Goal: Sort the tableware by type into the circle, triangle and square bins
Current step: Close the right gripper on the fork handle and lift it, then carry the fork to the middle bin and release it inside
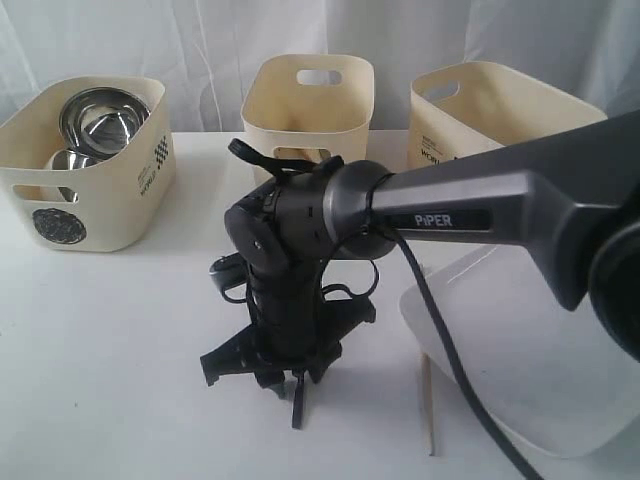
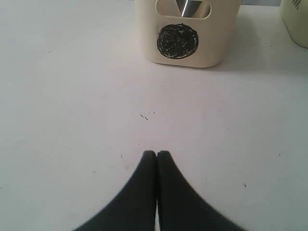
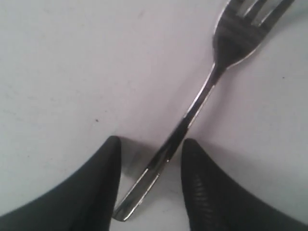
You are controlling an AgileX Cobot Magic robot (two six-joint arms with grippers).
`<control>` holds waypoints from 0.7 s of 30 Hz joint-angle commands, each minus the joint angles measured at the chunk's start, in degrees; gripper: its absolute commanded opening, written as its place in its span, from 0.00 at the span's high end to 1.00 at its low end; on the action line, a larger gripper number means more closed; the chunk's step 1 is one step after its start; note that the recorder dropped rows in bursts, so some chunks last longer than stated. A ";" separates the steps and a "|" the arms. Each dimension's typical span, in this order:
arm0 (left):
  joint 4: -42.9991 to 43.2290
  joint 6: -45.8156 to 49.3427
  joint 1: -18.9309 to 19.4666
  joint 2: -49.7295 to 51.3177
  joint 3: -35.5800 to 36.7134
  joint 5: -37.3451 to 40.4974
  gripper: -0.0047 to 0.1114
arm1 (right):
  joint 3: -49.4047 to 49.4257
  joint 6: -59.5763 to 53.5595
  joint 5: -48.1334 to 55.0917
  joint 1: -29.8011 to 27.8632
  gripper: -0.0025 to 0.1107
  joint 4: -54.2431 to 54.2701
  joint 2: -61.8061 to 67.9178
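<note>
The robot's right gripper will next sort the steel fork into the triangle bin, gripping it by its slim handle [image 1: 298, 407].
A steel fork [image 3: 207, 91] lies flat on the white table. My right gripper [image 3: 149, 151] is open just above the table, and the fork's handle runs slantwise between its two fingers. In the exterior view this gripper [image 1: 287, 390] points straight down at the table's front middle and hides part of the fork, whose handle sticks out below. Steel bowls or mugs [image 1: 98, 120] sit in the circle-marked bin [image 1: 58, 225] at the back left. A large white plate [image 1: 530, 350] lies at the right, with a wooden chopstick [image 1: 427, 405] beside it. My left gripper [image 2: 157, 154] is shut and empty over bare table, facing the circle bin [image 2: 216, 48].
Two more cream bins stand at the back: one in the middle [image 1: 310, 100] and one at the right [image 1: 490, 110]. The right arm [image 1: 480, 205] stretches across the table from the right. A bin's edge [image 2: 298, 24] shows in the left wrist view.
</note>
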 commanded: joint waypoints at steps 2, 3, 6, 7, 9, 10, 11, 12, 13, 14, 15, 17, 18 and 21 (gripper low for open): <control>-0.03 -0.05 -0.41 -0.28 0.21 -0.19 0.96 | 0.23 -3.36 -3.06 -0.51 0.77 -0.60 1.35; -0.03 -0.05 -0.41 -0.28 0.21 -0.19 0.96 | 0.23 -3.37 -3.67 -0.51 0.83 -0.60 1.35; -0.03 -0.05 -0.41 -0.28 0.21 -0.19 0.96 | 0.23 -3.37 -5.41 -0.51 0.98 -1.16 1.35; -0.03 -0.05 -0.41 -0.28 0.21 -0.19 0.96 | 0.23 -3.37 -5.86 -0.51 0.98 -1.16 1.35; -0.03 -0.05 -0.41 -0.28 0.21 -0.19 0.96 | -0.29 -3.37 -6.32 -0.51 0.98 -1.16 1.07; -0.03 -0.05 -0.41 -0.28 0.21 -0.19 0.96 | -0.86 -3.37 -6.32 -0.51 0.98 -1.16 0.61; -0.03 -0.05 -0.41 -0.28 0.21 -0.19 0.96 | -1.59 -3.48 -6.32 -0.51 0.98 -1.16 -0.01; -0.03 -0.05 -0.41 -0.28 0.21 -0.19 0.96 | -2.27 -3.81 -6.46 -0.51 0.98 -1.16 -0.67; -0.03 -0.05 -0.41 -0.28 0.21 -0.19 0.96 | -3.27 -4.23 -6.58 -0.51 0.98 -1.16 -1.68; -0.03 -0.05 -0.41 -0.28 0.21 -0.19 0.96 | -4.45 -4.48 -6.58 -0.51 0.98 -1.55 -2.74; -0.03 -0.05 -0.41 -0.28 0.21 -0.19 0.96 | -5.53 -4.86 -6.58 -0.65 0.98 -1.69 -3.84; -0.03 -0.05 -0.41 -0.28 0.21 -0.19 0.96 | -8.33 -5.71 -6.48 -1.74 0.98 -1.69 -5.83; -0.03 -0.05 -0.41 -0.28 0.21 -0.19 0.96 | -9.62 -5.81 -6.78 -2.42 0.98 -1.69 -6.54; -0.03 -0.05 -0.41 -0.28 0.21 -0.19 0.96 | -12.76 -5.81 -9.13 -5.86 0.98 -1.25 -8.25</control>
